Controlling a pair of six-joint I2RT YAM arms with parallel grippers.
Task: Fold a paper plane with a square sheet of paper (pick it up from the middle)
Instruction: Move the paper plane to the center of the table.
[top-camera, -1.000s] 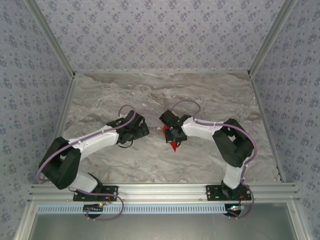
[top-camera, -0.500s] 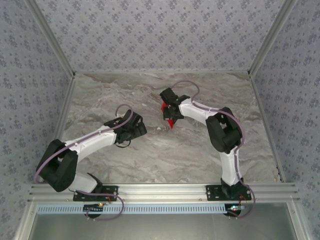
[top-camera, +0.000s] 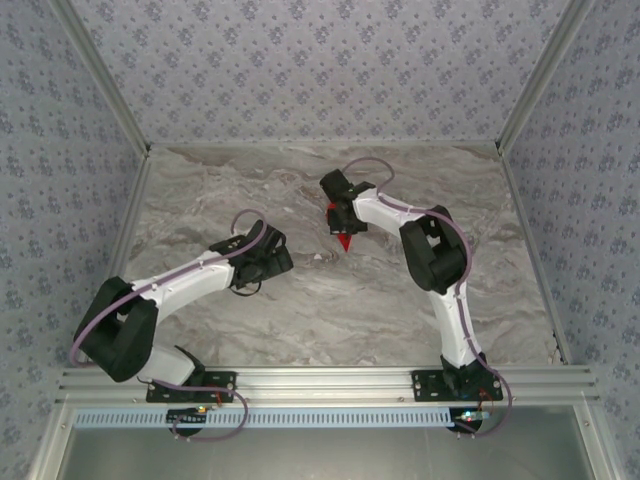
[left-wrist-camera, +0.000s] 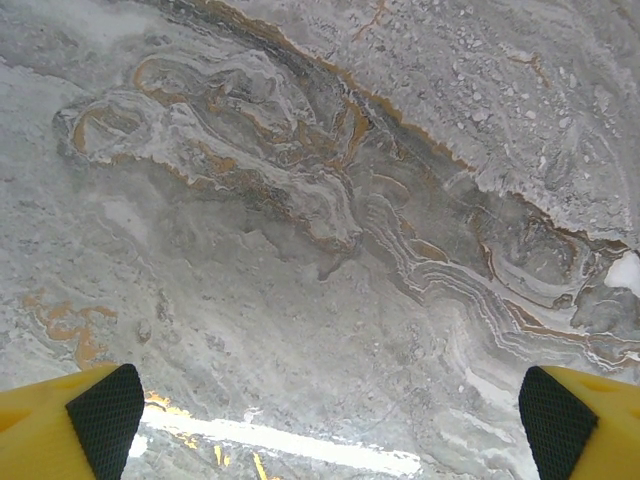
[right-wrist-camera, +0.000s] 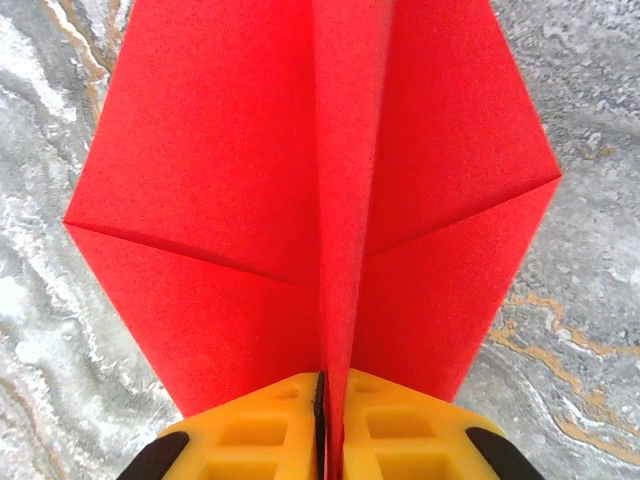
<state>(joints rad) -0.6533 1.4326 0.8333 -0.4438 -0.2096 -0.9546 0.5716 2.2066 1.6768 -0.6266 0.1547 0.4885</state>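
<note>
The paper plane has flat, empty marble around its spread wings and would end up on the far middle of the table, so my right gripper should open now.
The bright red paper plane (right-wrist-camera: 310, 190) spreads its creased wings to both sides in the right wrist view, its centre fold pinched between the yellow fingers (right-wrist-camera: 250, 440). My right gripper (right-wrist-camera: 325, 420) is shut on that fold. From above, the paper plane (top-camera: 345, 240) hangs as a small red point below my right gripper (top-camera: 343, 215), over the far middle of the table. My left gripper (top-camera: 272, 262) sits lower and to the left, well apart from the paper. Its yellow fingers (left-wrist-camera: 70, 425) stand wide open over bare marble, with my left gripper (left-wrist-camera: 330, 430) holding nothing.
The marble table (top-camera: 330, 310) is bounded by patterned walls on three sides and an aluminium rail (top-camera: 320, 382) at the near edge. A bright light reflection (left-wrist-camera: 300, 445) crosses the marble under the left gripper.
My right arm has stretched away from its base, carrying the red plane toward the far middle of the table. The left arm has barely moved.
</note>
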